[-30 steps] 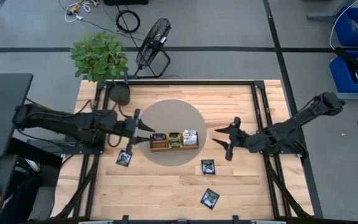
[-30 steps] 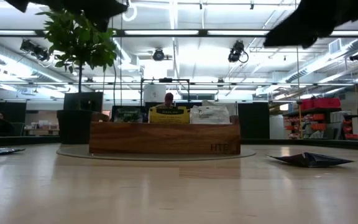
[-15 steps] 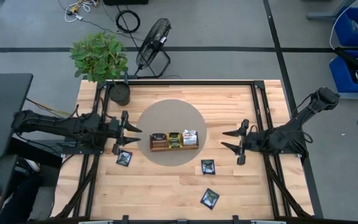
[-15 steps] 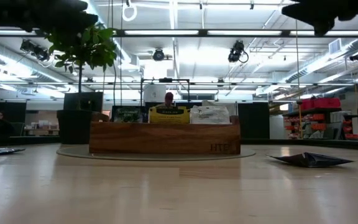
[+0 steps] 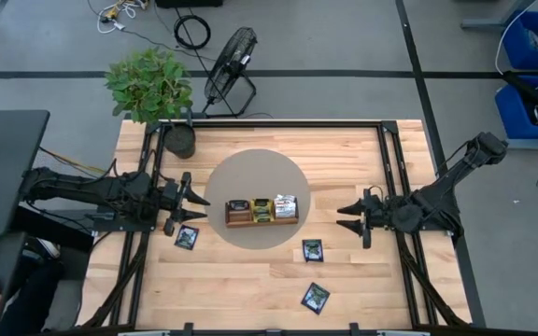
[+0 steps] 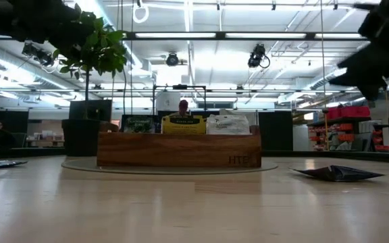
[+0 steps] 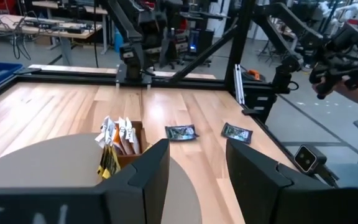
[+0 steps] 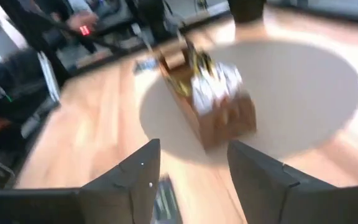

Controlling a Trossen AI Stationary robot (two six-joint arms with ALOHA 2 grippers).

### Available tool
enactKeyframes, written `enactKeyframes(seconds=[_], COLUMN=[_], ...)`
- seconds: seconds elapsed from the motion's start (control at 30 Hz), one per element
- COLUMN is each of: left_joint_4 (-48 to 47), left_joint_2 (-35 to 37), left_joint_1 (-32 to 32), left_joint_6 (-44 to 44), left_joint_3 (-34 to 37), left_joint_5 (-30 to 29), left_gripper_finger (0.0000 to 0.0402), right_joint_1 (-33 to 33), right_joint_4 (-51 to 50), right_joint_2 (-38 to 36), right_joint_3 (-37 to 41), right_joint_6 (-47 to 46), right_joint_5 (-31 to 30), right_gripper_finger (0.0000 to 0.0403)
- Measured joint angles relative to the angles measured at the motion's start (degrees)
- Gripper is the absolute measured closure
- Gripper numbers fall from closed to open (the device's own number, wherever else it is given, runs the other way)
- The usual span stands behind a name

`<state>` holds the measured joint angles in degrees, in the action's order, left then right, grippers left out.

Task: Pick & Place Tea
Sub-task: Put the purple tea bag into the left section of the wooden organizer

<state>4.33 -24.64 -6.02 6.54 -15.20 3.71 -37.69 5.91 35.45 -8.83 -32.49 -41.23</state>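
My right gripper is to grab the black-green sachet next, by its side edge (image 5: pixel 320 250), so it can hand the sachet to my left gripper for the wooden tray.
A long brown wooden tray (image 5: pixel 261 212) stands on a round grey mat (image 5: pixel 255 173), with tea sachets upright in it: black-green (image 5: pixel 238 206), yellow (image 5: pixel 261 206) and white (image 5: pixel 285 203). Three black-green sachets lie flat on the table: one (image 5: pixel 187 237) near my left gripper, one (image 5: pixel 312 250) near the mat's edge, and one (image 5: pixel 316 297) toward the near edge. My left gripper (image 5: pixel 194 201) hovers open to the left of the tray. My right gripper (image 5: pixel 342 215) hovers open to its right. Both wrist views show the tray (image 7: pixel 120 140) (image 8: pixel 210 93) ahead of the spread fingers.
A potted plant (image 5: pixel 152 89) stands at the table's far left corner, and a fan (image 5: pixel 232 56) sits on the floor beyond it. Black frame rails (image 5: pixel 389 168) run along the table's sides. Bare wood lies between the mat and the near edge.
Both grippers have drawn back from the tray, staying open. The left one moved toward the table's left edge and the right one toward the right edge. The tray and the loose sachets have stayed where they were.
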Motion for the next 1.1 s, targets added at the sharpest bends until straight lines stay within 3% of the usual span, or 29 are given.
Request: enactKeyframes(seconds=[0.23, 0.43, 0.73, 1.1], left_joint_4=[-0.04, -0.04, -0.06, -1.96], left_joint_2=[-0.02, -0.05, -0.07, -0.09], left_joint_1=[0.0, 0.0, 0.04, 0.07], left_joint_6=[0.39, 0.68, 0.68, 0.38], left_joint_3=[0.0, 0.0, 0.0, 0.0], left_joint_5=[0.0, 0.0, -0.02, 0.0], left_gripper_finger=[0.0236, 0.0236, 0.0236, 0.0236], right_joint_1=[0.54, 2.53, 5.07, 6.27], right_joint_4=[-5.71, -4.87, 2.46, 0.78], right_joint_2=[1.79, 5.61, 18.94, 38.63], right_joint_3=[-0.01, -0.01, -2.12, -11.21], right_joint_6=[-6.07, -11.79, -12.09, -8.8], right_joint_5=[2.21, 9.4, 13.26, 17.07], right_gripper_finger=[0.0207, 0.0207, 0.0207, 0.0207])
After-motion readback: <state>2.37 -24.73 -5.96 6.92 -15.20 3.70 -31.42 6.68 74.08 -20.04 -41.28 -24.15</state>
